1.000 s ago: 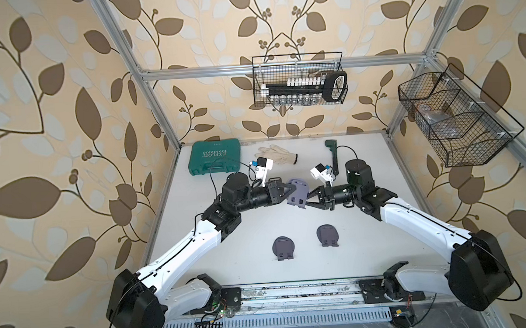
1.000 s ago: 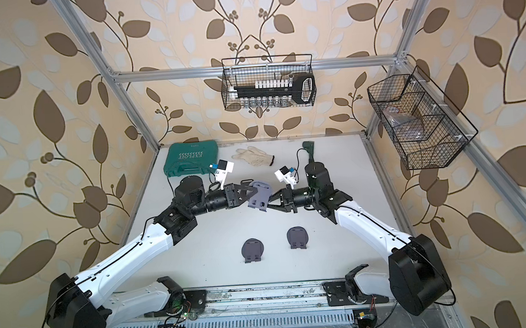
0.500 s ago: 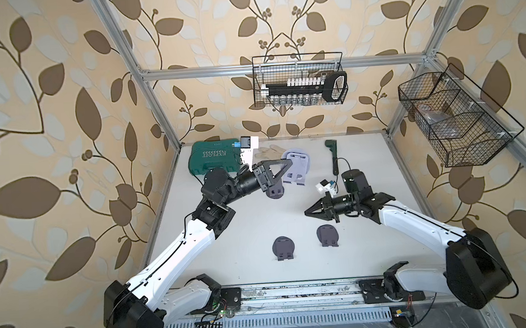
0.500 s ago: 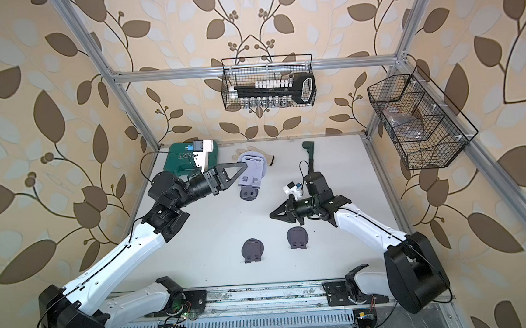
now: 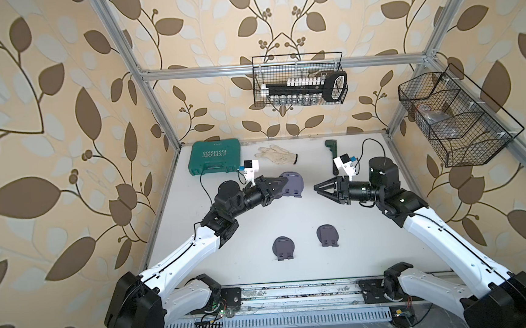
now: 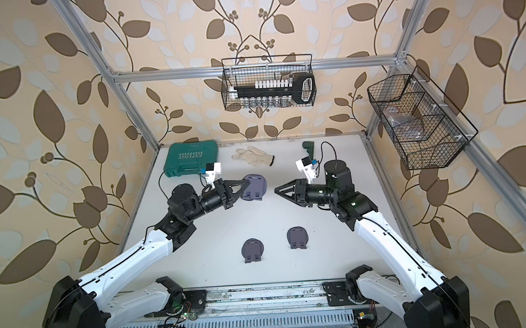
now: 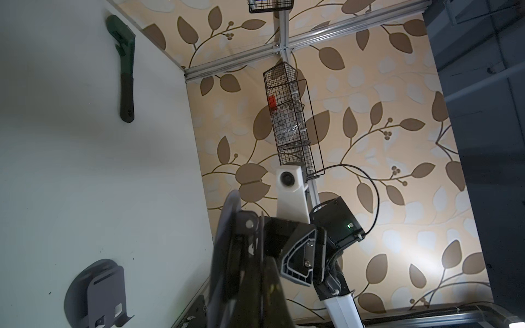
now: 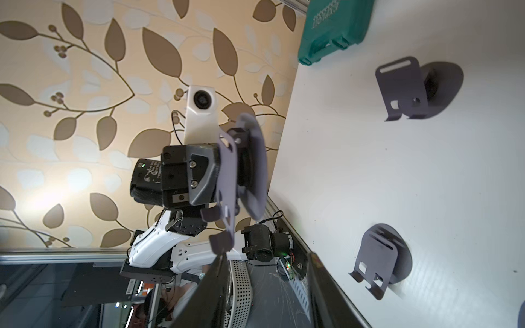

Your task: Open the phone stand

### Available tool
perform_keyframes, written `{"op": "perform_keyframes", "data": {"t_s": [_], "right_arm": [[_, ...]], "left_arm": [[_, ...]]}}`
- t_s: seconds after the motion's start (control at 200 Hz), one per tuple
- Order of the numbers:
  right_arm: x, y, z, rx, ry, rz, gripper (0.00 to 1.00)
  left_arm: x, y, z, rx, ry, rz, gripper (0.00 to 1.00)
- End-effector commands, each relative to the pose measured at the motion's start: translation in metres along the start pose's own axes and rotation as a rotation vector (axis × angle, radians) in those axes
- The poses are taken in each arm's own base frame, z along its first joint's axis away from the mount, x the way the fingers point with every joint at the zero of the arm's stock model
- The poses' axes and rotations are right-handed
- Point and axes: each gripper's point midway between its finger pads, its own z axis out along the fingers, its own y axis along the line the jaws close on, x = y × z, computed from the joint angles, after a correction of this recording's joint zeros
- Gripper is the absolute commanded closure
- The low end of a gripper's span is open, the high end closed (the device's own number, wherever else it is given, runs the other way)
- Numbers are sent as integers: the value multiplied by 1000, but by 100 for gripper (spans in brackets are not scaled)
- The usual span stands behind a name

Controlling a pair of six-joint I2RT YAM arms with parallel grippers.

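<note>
My right gripper is to grip only the free edge of the phone stand's round base next, so that the plate can hinge open.
My left gripper [image 5: 280, 184] is shut on a dark grey phone stand [image 5: 291, 184], holding it above the back middle of the table; both top views show this stand [image 6: 254, 187]. In the right wrist view the held stand [image 8: 250, 170] shows its round base and its plate slightly parted at the hinge. The left wrist view has the stand [image 7: 230, 224] edge-on against my left gripper [image 7: 250, 255]. My right gripper [image 5: 315, 188] faces the stand from the right, a short gap away. It is open and empty [image 8: 267, 264].
Two more phone stands [image 5: 283, 247] [image 5: 327, 234] lie flat near the table's front. At the back are a green tool case [image 5: 215, 157], a white glove [image 5: 275, 154] and a green wrench [image 5: 332, 153]. Wire baskets [image 5: 300, 87] [image 5: 455, 119] hang on the walls.
Both grippers were on the stand a second ago. The right one let go, swung away and came back with its jaws open. The left arm lifted the stand back, then returned.
</note>
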Motion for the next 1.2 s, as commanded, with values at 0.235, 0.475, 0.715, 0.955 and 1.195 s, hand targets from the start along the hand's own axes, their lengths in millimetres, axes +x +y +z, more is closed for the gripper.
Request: {"op": "perform_keyframes", "data": {"t_s": [0.235, 0.475, 0.715, 0.955, 1.195], "right_arm": [[-6, 7, 15, -97, 2, 10, 62], [-9, 22, 20, -130, 16, -20, 62], [2, 23, 37, -134, 60, -27, 64], [-2, 21, 45, -127, 52, -26, 67], [-14, 32, 47, -129, 37, -52, 70]], "left_arm": [[-8, -34, -1, 118, -29, -7, 100], [-7, -28, -3, 95, -33, -8, 100], [-7, -30, 0, 97, -23, 3, 100], [-2, -30, 2, 106, 13, 9, 100], [4, -28, 1, 110, 33, -5, 100]]}}
